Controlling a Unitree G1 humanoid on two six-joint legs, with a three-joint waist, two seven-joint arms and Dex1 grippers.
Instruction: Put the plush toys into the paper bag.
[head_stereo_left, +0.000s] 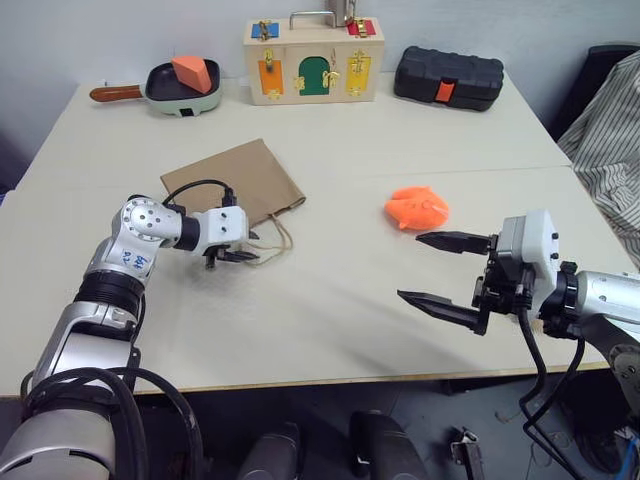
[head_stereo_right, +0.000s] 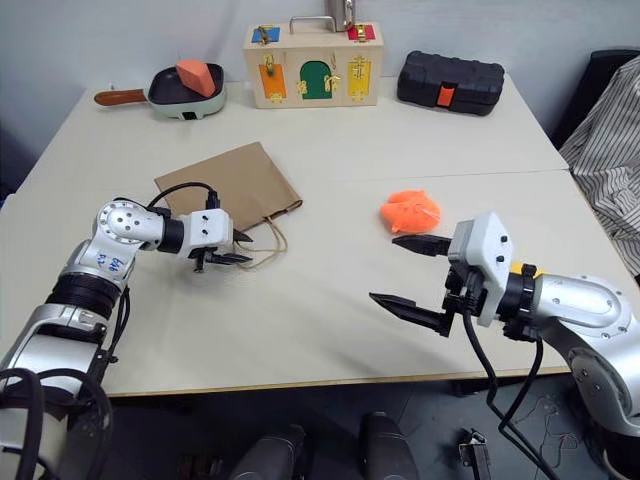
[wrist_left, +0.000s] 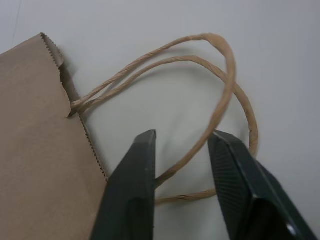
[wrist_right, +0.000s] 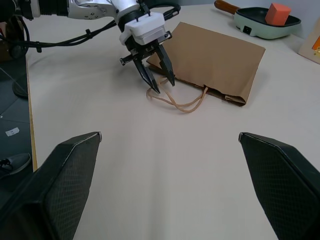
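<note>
The body of the paper bag (head_stereo_left: 235, 180) is flat against the table and its cord handle (head_stereo_left: 284, 242) loops out loose, so I should grab the bag there with my left gripper.
The brown paper bag (head_stereo_left: 235, 180) lies flat on the table, mouth toward me, its two tan cord handles (head_stereo_left: 272, 240) looped out on the tabletop. My left gripper (head_stereo_left: 240, 254) is at those handles. In the left wrist view its fingers (wrist_left: 135, 180) straddle one cord (wrist_left: 220, 75) with a gap between them, so it is open. An orange plush toy (head_stereo_left: 418, 208) sits on the table to the right of the bag. Just in front of the toy, my right gripper (head_stereo_left: 410, 266) hangs wide open and empty, pointing left toward the bag (wrist_right: 215, 60).
Along the table's far edge are a frying pan (head_stereo_left: 185, 88) holding a hard orange wedge, a wooden box with coloured doors (head_stereo_left: 313, 62) and a black case (head_stereo_left: 448, 77). Striped cloth (head_stereo_left: 610, 140) shows at the right edge.
</note>
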